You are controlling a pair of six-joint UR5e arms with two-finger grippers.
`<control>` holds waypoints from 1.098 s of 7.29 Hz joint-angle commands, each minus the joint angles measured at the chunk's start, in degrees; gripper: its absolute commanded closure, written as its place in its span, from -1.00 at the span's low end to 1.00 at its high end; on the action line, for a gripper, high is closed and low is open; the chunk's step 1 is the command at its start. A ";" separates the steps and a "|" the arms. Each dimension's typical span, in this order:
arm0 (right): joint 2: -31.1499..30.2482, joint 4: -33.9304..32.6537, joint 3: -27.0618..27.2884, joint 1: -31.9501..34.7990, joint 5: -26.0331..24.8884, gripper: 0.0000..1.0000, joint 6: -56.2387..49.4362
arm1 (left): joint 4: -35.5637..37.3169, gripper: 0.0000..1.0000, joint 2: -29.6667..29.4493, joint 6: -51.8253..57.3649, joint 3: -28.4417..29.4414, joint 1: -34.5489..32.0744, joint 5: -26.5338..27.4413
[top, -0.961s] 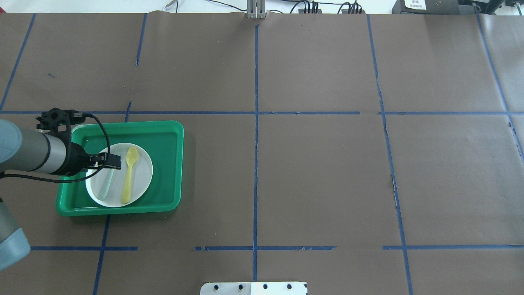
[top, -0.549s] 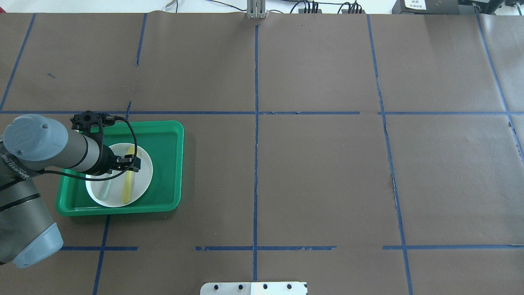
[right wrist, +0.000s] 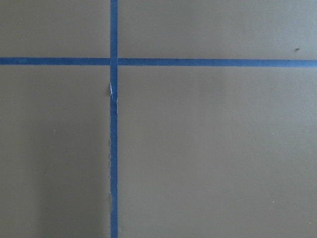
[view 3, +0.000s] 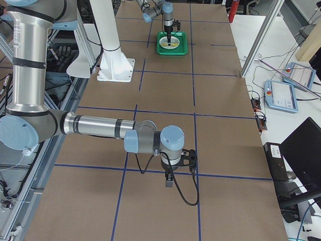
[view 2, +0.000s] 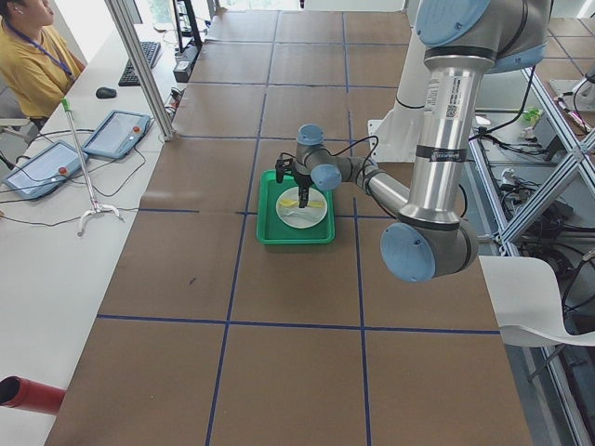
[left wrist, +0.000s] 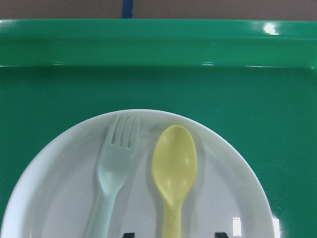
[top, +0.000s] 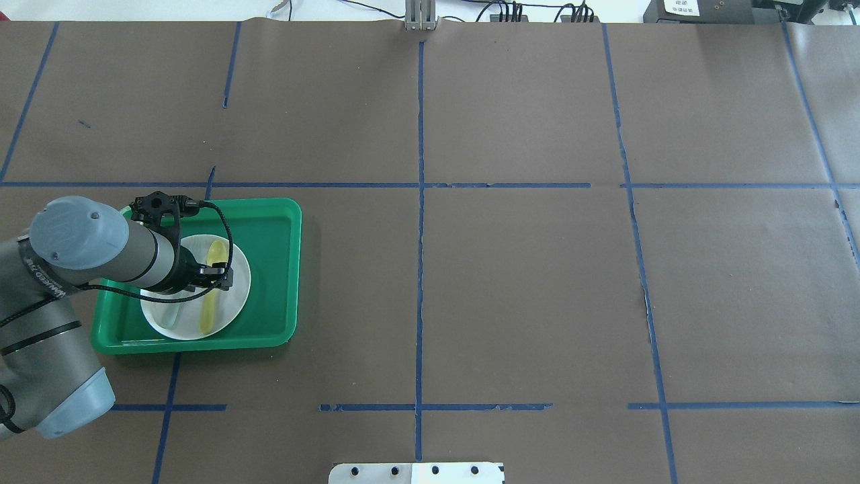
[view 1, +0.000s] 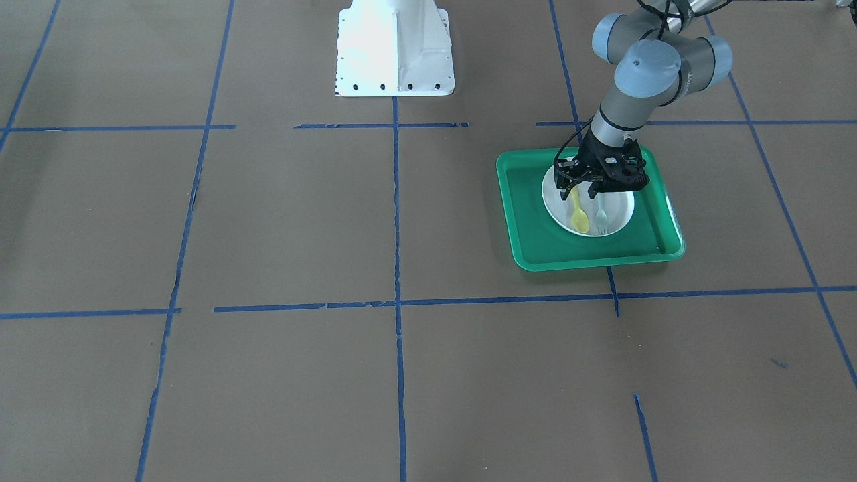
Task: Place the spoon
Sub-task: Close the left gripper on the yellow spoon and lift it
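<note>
The spoon (left wrist: 174, 166) needs to go off the white plate and onto the green tray. My left gripper should grab it by its handle (left wrist: 172, 222) next.
The yellow spoon (left wrist: 174, 166) lies on a white plate (left wrist: 59, 198) inside a green tray (left wrist: 158, 74), bowl pointing away from the robot. It also shows in the overhead view (top: 207, 314) and the front view (view 1: 580, 217). My left gripper (top: 216, 277) is open just above the plate. Its two fingertips stand on either side of the spoon's handle in the left wrist view (left wrist: 175, 234), apart from it. My right gripper (view 3: 169, 182) shows only in the exterior right view, low over bare table; I cannot tell whether it is open or shut.
A pale grey-green fork (left wrist: 116, 158) lies on the plate beside the spoon, on its left. The tray's raised rim (top: 295, 269) surrounds the plate. Brown paper with blue tape lines (top: 420, 269) covers the table. A white robot base (view 1: 394, 47) stands at the robot's edge.
My left gripper has moved right from above the fork to above the spoon's handle, and the arm has come further over the tray. Spoon, fork and plate have not moved.
</note>
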 commanded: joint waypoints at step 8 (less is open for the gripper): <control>0.00 -0.02 0.00 0.00 0.00 -1.00 0.00 | 12.62 1.00 -3.00 1.15 -6.78 -1.76 -1.89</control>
